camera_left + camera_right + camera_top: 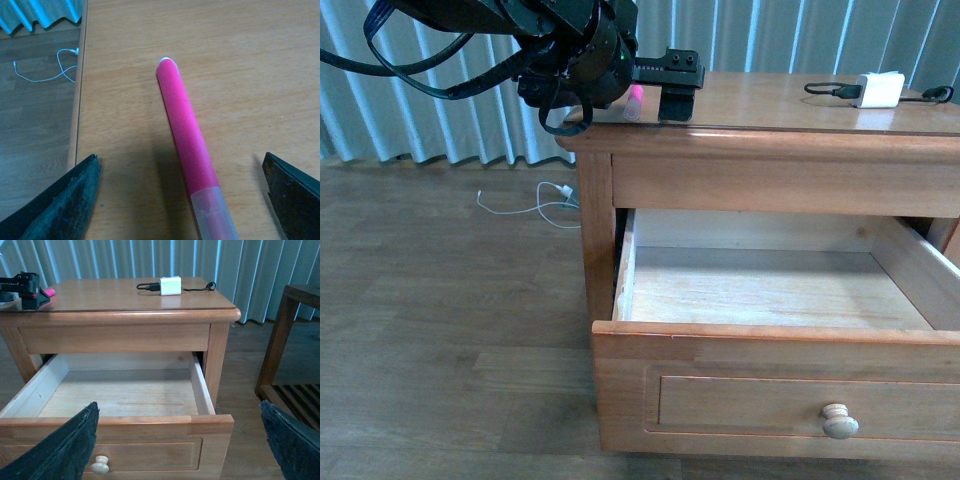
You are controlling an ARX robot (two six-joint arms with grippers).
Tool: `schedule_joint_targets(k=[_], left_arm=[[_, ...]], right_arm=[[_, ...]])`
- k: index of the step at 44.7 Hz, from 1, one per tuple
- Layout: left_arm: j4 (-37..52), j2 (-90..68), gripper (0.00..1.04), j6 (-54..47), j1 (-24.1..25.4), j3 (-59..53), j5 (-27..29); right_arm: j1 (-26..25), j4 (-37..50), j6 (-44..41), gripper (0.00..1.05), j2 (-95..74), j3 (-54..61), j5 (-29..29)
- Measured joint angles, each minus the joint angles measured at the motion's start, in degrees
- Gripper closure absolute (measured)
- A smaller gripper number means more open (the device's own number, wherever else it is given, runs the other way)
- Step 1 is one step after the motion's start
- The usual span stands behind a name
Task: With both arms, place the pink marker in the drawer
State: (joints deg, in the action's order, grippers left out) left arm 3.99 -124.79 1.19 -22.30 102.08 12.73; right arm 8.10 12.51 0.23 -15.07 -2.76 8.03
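Note:
Next, my left gripper grabs the pink marker by its pale cap end [633, 110] to lay it in the open drawer [770, 285].
The pink marker [187, 140] lies flat on the nightstand top, its pale translucent cap end toward the camera. My left gripper [182, 200] is open just above it, one finger on each side, neither touching. From the front, the marker [635, 97] peeks out beside the left arm at the top's left corner, and it shows as a pink dot [49, 292] in the right wrist view. The drawer [770, 290] stands pulled out, its pale inside bare, with a round knob [839, 421] on its front. My right gripper [180, 440] is open in front of the drawer [120, 390], holding nothing.
A white charger block [880, 89] with a black cable lies at the top's back right. A white cord [545, 205] trails on the wood floor left of the nightstand. A dark wooden rack [292, 350] stands right of it. Striped curtains hang behind.

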Motion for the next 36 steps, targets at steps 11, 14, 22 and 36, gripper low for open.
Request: schedule_joint_targets(k=[11, 14, 22, 36], left_arm=[[-2.6, -0.5, 0.34, -1.6, -0.1, 1.4, -1.3], [-2.9, -0.5, 0.43, -1.9, -0.2, 1.4, -1.4], [-2.9, -0.2, 0.68, -2.7, -0.3, 1.0, -1.7], [4.4, 3.9, 0.90, -2.1, 0.2, -5.9, -4.7]], right_arm=[[0.0, 0.0, 0.0, 0.09, 0.0, 0.0, 0.0], [0.0, 0.0, 0.0, 0.09, 0.0, 0.0, 0.0], [0.0, 0.0, 0.0, 0.09, 0.0, 0.0, 0.0], [0.0, 0.0, 0.0, 0.09, 0.0, 0.0, 0.0]])
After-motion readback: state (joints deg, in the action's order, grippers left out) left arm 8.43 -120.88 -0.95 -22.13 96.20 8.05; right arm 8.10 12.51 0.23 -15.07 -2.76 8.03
